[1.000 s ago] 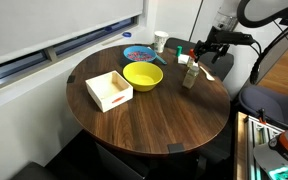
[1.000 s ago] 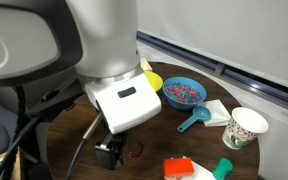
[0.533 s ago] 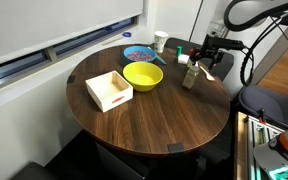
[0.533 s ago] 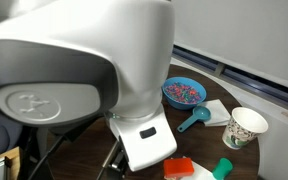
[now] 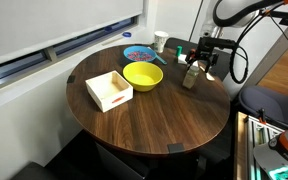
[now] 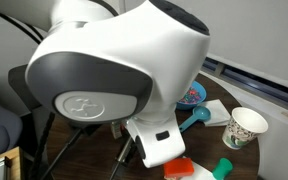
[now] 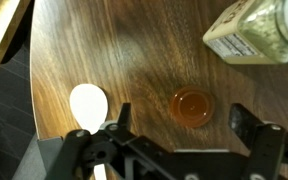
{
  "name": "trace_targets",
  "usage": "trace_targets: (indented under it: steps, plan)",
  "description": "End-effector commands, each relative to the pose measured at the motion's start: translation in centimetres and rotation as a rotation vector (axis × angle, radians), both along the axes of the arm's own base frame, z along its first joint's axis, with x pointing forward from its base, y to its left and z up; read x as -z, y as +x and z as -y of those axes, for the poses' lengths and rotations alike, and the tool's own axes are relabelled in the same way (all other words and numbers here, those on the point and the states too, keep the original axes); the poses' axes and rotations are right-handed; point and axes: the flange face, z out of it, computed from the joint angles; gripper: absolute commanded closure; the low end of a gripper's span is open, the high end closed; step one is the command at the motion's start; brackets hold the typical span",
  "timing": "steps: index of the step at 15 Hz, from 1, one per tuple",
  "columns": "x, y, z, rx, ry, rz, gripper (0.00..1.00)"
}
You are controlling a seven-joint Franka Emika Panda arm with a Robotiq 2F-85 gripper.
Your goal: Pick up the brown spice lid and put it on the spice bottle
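Observation:
The gripper grabs opposite sides of the brown spice lid (image 7: 191, 106) from above next, leaving the lid's bottom free to sit on the bottle.
The brown spice lid (image 7: 191, 106) lies flat on the dark wooden table, a round translucent amber cap. In the wrist view it sits between my open gripper's (image 7: 184, 128) two dark fingers, a little ahead of them, and nothing is held. The spice bottle (image 7: 256, 32) shows at the top right of the wrist view, pale with a label, lying across the corner of the frame. In an exterior view the bottle (image 5: 190, 74) stands upright by the yellow bowl (image 5: 143, 75), with my gripper (image 5: 206, 62) just beyond it near the table's edge.
A white spoon-like piece (image 7: 88, 103) lies left of the lid. A white box (image 5: 109, 90), a blue bowl (image 5: 137, 53) and a white cup (image 5: 160, 41) are on the round table (image 5: 154, 115). In an exterior view my arm (image 6: 124, 70) blocks most of the scene; a paper cup (image 6: 246, 127) shows.
My arm has swung left and down over the table's far edge, and the gripper now sits lower beside the bottle. The arm now fills more of the close exterior view.

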Motion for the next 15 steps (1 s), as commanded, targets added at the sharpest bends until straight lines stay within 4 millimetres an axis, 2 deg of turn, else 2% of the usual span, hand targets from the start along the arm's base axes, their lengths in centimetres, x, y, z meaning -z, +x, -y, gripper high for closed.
trace_targets:
  steps: [1, 13, 14, 15]
  plan:
    - [0.5, 1.0, -0.1, -0.007, 0.067, -0.061, 0.0]
    - [2.5, 2.6, -0.3, -0.026, 0.078, -0.09, 0.0]
    - [2.7, 2.7, -0.4, -0.029, 0.079, -0.093, 0.01]
    - [2.8, 2.7, -0.4, -0.03, 0.075, -0.096, 0.08]
